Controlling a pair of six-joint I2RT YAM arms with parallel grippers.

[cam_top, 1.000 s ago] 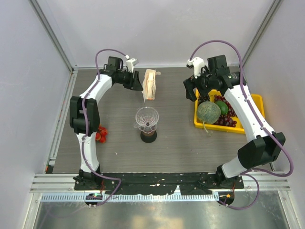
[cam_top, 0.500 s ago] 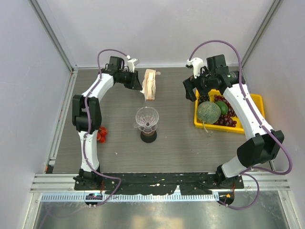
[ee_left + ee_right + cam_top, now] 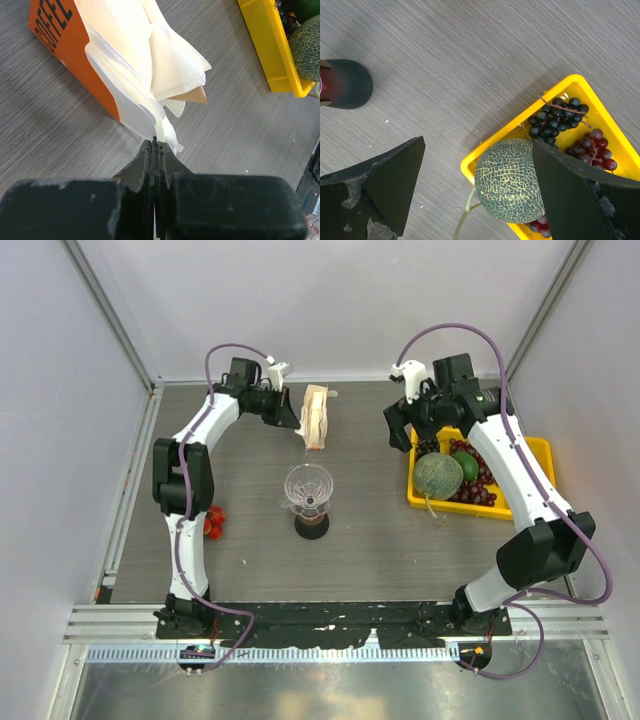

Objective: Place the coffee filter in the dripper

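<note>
The left gripper's closed fingers pinch the filter's protruding edge (image 3: 300, 430) (image 3: 156, 136), so the white coffee filter would slide out of the packet if the left gripper lifted now.
The clear ribbed dripper (image 3: 308, 486) stands on a dark brown round cup (image 3: 312, 526) mid-table. An upright packet (image 3: 316, 418) with orange print stands behind it, and white coffee filters fan out of its top (image 3: 150, 60). My left gripper (image 3: 297, 421) is at the packet's left side. In the left wrist view it (image 3: 157, 143) is shut on the lower edge of one white coffee filter (image 3: 166, 131), which is still partly among the others. My right gripper (image 3: 404, 432) is open and empty above the table, beside the yellow tray; it also shows in the right wrist view (image 3: 477, 145).
A yellow tray (image 3: 540, 450) at the right holds a netted melon (image 3: 507, 180), dark and red grapes (image 3: 555, 120) and a green fruit (image 3: 465, 465). Small red objects (image 3: 210, 521) lie by the left arm. The dark cup (image 3: 345, 82) shows in the right wrist view.
The left arm's elbow has shifted slightly right. Its gripper stays at the packet. The right arm has not moved.
</note>
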